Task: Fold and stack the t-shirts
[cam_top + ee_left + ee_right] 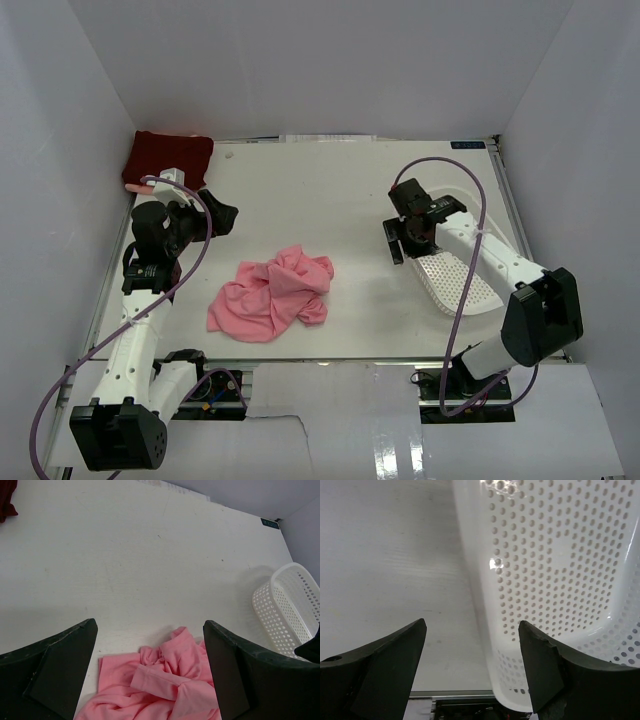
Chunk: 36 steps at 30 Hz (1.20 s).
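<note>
The white basket should next be grabbed by my right gripper at the side rim facing the pink t-shirt, then slid aside to clear space for folding.
A salmon pink t-shirt lies crumpled in a heap near the middle of the table; in the left wrist view the pink t-shirt shows a sleeve on top. A dark maroon t-shirt rests as a folded rectangle in the far left corner, its edge just in view. My left gripper hangs open above the table, behind and left of the pink heap, holding nothing. My right gripper stands open over the left wall of the white basket, gripping nothing.
A white plastic mesh basket lies at the right side of the table under the right arm. White walls enclose the table on three sides. The table's near edge shows below the right gripper.
</note>
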Motion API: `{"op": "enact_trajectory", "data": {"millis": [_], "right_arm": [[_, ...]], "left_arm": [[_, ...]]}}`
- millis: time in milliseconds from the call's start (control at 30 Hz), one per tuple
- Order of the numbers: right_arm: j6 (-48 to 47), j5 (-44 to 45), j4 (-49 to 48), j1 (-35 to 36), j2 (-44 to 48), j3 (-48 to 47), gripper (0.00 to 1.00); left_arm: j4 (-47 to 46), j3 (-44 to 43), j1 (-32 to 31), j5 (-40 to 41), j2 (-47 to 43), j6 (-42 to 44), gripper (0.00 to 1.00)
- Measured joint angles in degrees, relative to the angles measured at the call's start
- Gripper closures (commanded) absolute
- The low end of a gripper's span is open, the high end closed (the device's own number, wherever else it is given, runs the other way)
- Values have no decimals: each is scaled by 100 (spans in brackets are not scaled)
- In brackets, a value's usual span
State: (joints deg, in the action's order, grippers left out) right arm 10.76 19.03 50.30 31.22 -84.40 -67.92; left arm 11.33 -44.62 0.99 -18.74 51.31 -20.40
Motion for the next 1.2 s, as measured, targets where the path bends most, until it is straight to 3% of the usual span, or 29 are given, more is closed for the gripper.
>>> {"op": "enact_trajectory", "data": {"millis": [200, 433, 467, 567, 633, 667, 833, 933, 1000, 1200], "right_arm": [[-365, -439, -348, -839, -31, 68, 23], [-501, -1014, -715, -1036, -492, 107, 25], [-509, -1080, -732, -1036, -549, 133, 28], [-562, -1213, -756, -1032, -601, 216, 53], [-535, -1226, -769, -1038, -612, 219, 57], [-535, -1224, -787, -1047, -623, 219, 65], [-538, -1272, -804, -1172, -866, 52, 82], [-595, -1182, -774, -1303, -1217, -393, 84], [-612, -1106, -680, -1403, -1563, -815, 92], [-966, -804, -645, -1646, -2959, -2527, 92]], "left_arm": [[-2, 0, 0, -20, 4, 0, 2], [-22, 0, 0, -35, 44, 0, 2], [-20, 0, 0, -35, 44, 0, 2], [-22, 0, 0, -35, 44, 0, 2], [-20, 0, 0, -35, 44, 0, 2], [-22, 0, 0, -37, 44, 0, 2], [-20, 0, 0, -46, 46, -2, 2], [-22, 0, 0, -59, 48, -2, 2], [-24, 0, 0, -63, 59, -2, 2], [-26, 0, 0, -79, 85, -2, 2]]}}
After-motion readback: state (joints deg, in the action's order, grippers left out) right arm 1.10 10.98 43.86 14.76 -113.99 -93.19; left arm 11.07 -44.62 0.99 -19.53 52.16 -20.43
